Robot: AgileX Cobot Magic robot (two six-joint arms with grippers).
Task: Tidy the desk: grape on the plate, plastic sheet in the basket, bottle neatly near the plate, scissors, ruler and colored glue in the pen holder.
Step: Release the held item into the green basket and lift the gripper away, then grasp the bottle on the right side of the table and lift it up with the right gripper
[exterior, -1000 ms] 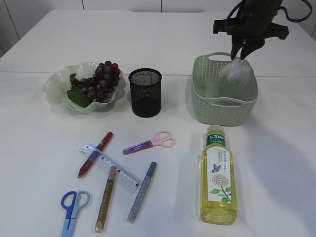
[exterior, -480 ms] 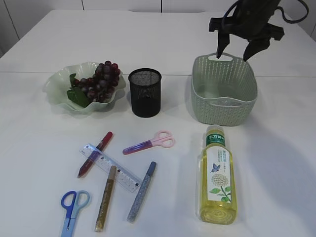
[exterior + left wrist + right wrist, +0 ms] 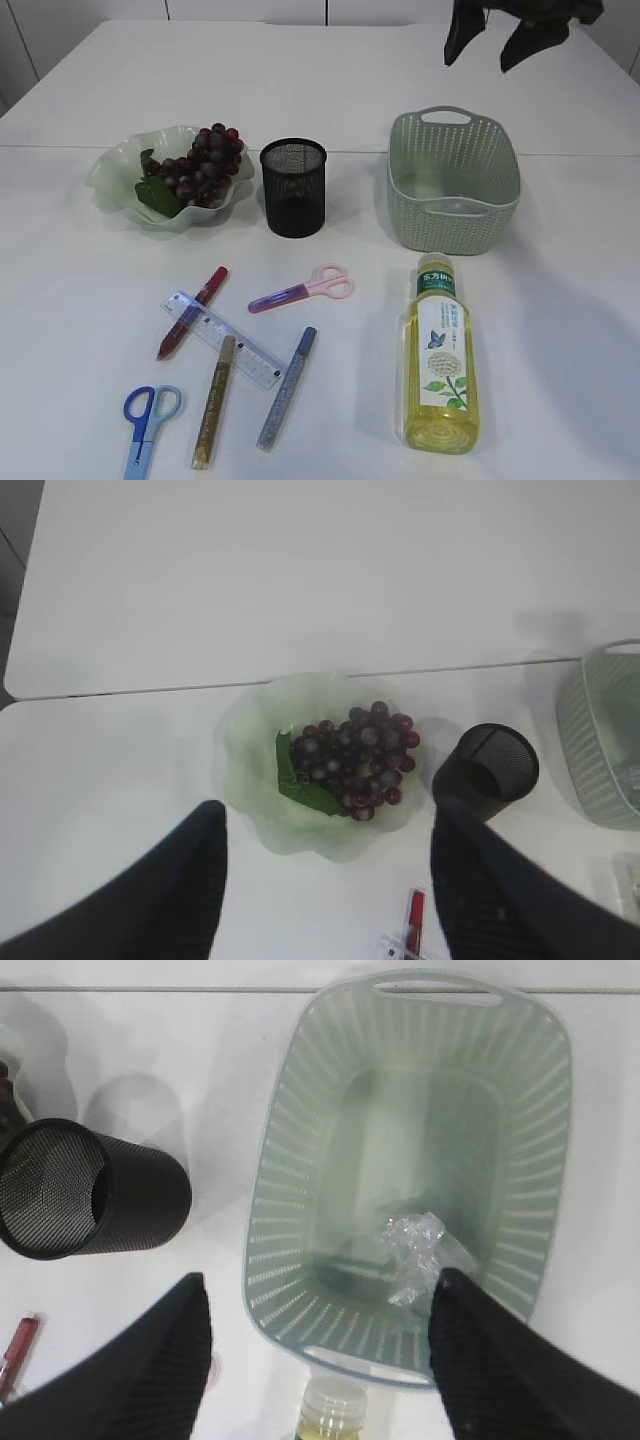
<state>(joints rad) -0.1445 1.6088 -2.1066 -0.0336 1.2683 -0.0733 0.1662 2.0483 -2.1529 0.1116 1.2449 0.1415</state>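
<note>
Next, my right gripper grabs the bottle around its labelled body (image 3: 442, 350), as the bottle lies on its side with tea filling its wide end (image 3: 440, 428).
My right gripper (image 3: 492, 48) hangs open and empty high above the green basket (image 3: 455, 185). The crumpled plastic sheet (image 3: 420, 1255) lies inside the basket (image 3: 290, 1210). The grapes (image 3: 195, 165) lie on the green plate (image 3: 110, 175). The bottle (image 3: 438, 355) lies on its side in front of the basket. Pink scissors (image 3: 305, 290), blue scissors (image 3: 148, 425), a clear ruler (image 3: 225, 340) and red (image 3: 192, 312), gold (image 3: 215, 400) and blue (image 3: 287, 388) glue sticks lie on the table. The black mesh pen holder (image 3: 294, 187) looks empty. My left gripper (image 3: 325, 880) is open, high above the plate (image 3: 250, 780).
The pen holder stands between the plate and the basket. The bottle's cap (image 3: 335, 1405) points at the basket's near wall. A seam in the table (image 3: 330, 150) runs behind the plate and basket.
My right gripper opened and let the plastic sheet drop into the basket, then rose straight up. Nothing else on the table moved.
</note>
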